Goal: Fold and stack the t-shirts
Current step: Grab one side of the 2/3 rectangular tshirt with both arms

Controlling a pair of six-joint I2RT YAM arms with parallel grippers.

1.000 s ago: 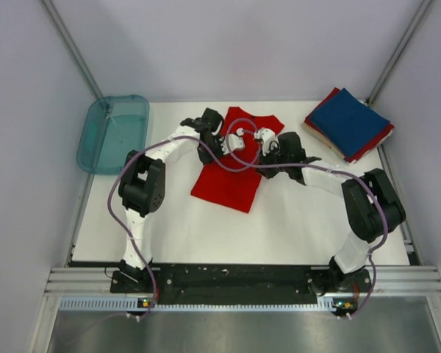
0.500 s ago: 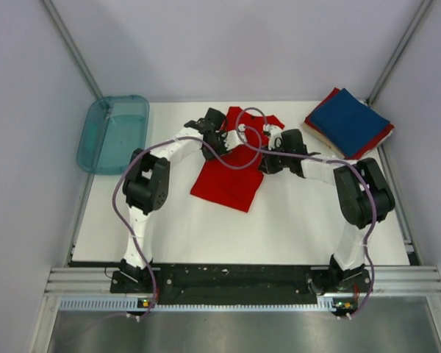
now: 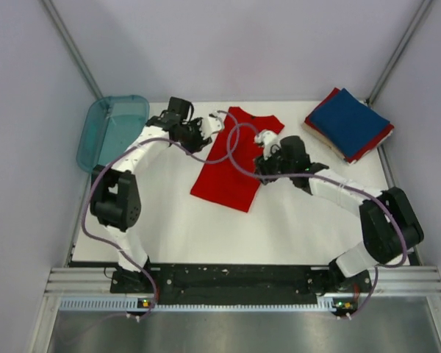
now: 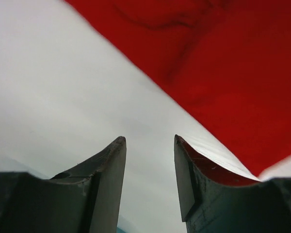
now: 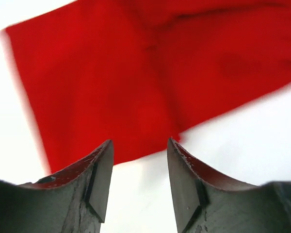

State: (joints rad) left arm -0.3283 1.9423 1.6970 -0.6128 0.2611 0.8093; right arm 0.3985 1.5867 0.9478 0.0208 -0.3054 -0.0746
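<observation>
My left gripper should next fold the red t-shirt's near end over its far end, so it should grab the t-shirt's near-end corner on this gripper's side.
A bright red t-shirt point(image 3: 235, 163) lies flat on the white table point(image 3: 206, 228), folded into a long strip; its cloth also fills the left wrist view point(image 4: 223, 73) and the right wrist view point(image 5: 136, 73). My left gripper point(image 3: 208, 128) hovers just off the shirt's upper left edge, open, with only bare table between its fingers point(image 4: 148, 141). On the other side, my right gripper point(image 3: 260, 166) sits just off the shirt's right edge, open and empty point(image 5: 138, 143). A folded navy blue t-shirt point(image 3: 349, 121) tops a stack with red t-shirts point(image 3: 373, 147) under it at the back right.
A translucent teal tray point(image 3: 114, 132) stands at the back left corner, close behind my left arm. Grey walls with metal posts enclose the table on three sides. Purple cables loop from both arms over the red shirt.
Both grippers were shut over the red shirt and have opened and let it go. The left arm swung left toward the tray; the right arm rose and moved slightly to the front.
</observation>
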